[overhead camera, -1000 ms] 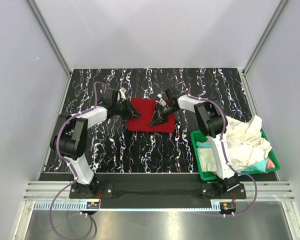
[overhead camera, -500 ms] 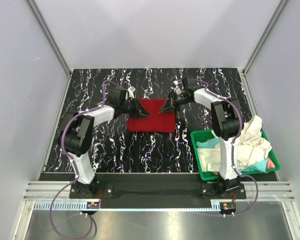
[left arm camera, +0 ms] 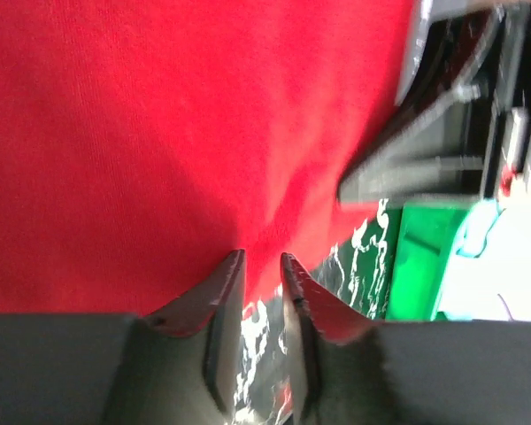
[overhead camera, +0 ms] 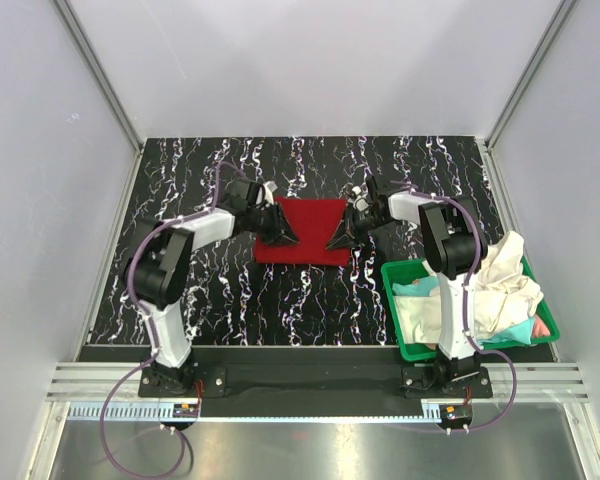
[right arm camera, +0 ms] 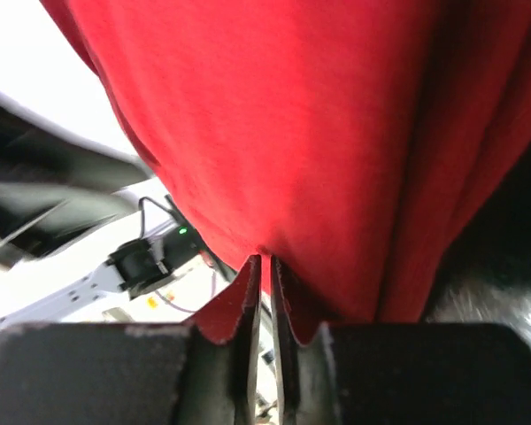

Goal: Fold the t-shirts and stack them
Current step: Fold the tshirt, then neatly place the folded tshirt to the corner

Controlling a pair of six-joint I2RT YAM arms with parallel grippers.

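I will next grab the folded deep red t-shirt with my left gripper by its near edge (overhead camera: 288, 260) (left arm camera: 263, 285), on the gripper's own side, to drag the t-shirt aside for stacking.
The deep red t-shirt (overhead camera: 305, 222) lies folded into a flat rectangle at the middle of the table. My left gripper (overhead camera: 288, 238) is at its near left side. In the left wrist view its fingertips (left arm camera: 262, 257) stand slightly apart at the cloth's edge (left arm camera: 159, 133), with bare table showing between them. My right gripper (overhead camera: 337, 243) is at the shirt's near right side. In the right wrist view its jaws (right arm camera: 265, 259) are nearly together, pinching a thin edge of the red cloth (right arm camera: 292, 115). The cream-white t-shirt (overhead camera: 490, 285), a teal one (overhead camera: 415, 288) and a pinkish one (overhead camera: 542, 325) lie crumpled in the bin.
The green plastic bin (overhead camera: 392, 300) stands at the near right beside the right arm's base and shows in the left wrist view (left arm camera: 416, 257). Grey walls with metal rails enclose the black marbled table (overhead camera: 220, 290) on three sides.
Both grippers moved to the right over the shirt. The left jaws have parted a little. The folded shirt lies in the same place.
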